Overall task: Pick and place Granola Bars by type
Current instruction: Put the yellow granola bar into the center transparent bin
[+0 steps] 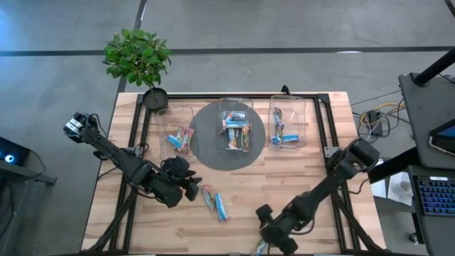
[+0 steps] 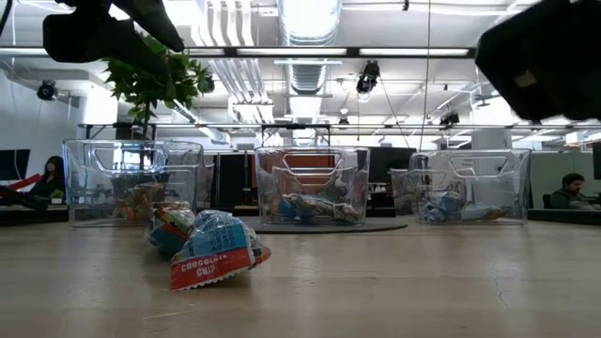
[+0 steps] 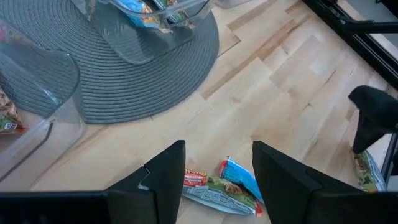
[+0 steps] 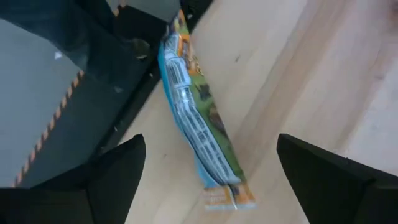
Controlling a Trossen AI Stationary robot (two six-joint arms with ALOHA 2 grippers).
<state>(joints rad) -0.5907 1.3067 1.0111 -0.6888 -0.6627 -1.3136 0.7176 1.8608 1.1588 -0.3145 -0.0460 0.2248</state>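
Note:
My right gripper grabs the bar's end (image 4: 222,169) opposite its barcode next, to sort the green-and-blue bar into the middle bin.
Two granola bars lie side by side on the wood in front of the bins, one blue (image 3: 241,178) and one green (image 3: 214,191), also in the high view (image 1: 214,200) and close up in the low view (image 2: 214,250). My left gripper (image 3: 217,149) hovers open above them, a finger on either side, touching neither. A green-and-blue bar (image 4: 200,127) lies flat by the table's near edge (image 1: 259,248), one end over the dark frame. My right gripper (image 4: 210,142) is open wide above it, apart from it. More bars lie in the three clear bins.
Three clear bins stand in a row at the far side: left (image 1: 178,135), middle (image 1: 234,126) on a round grey mat (image 1: 206,146), right (image 1: 286,125). A potted plant (image 1: 138,60) stands at the far left corner. A black frame borders the table (image 1: 323,135).

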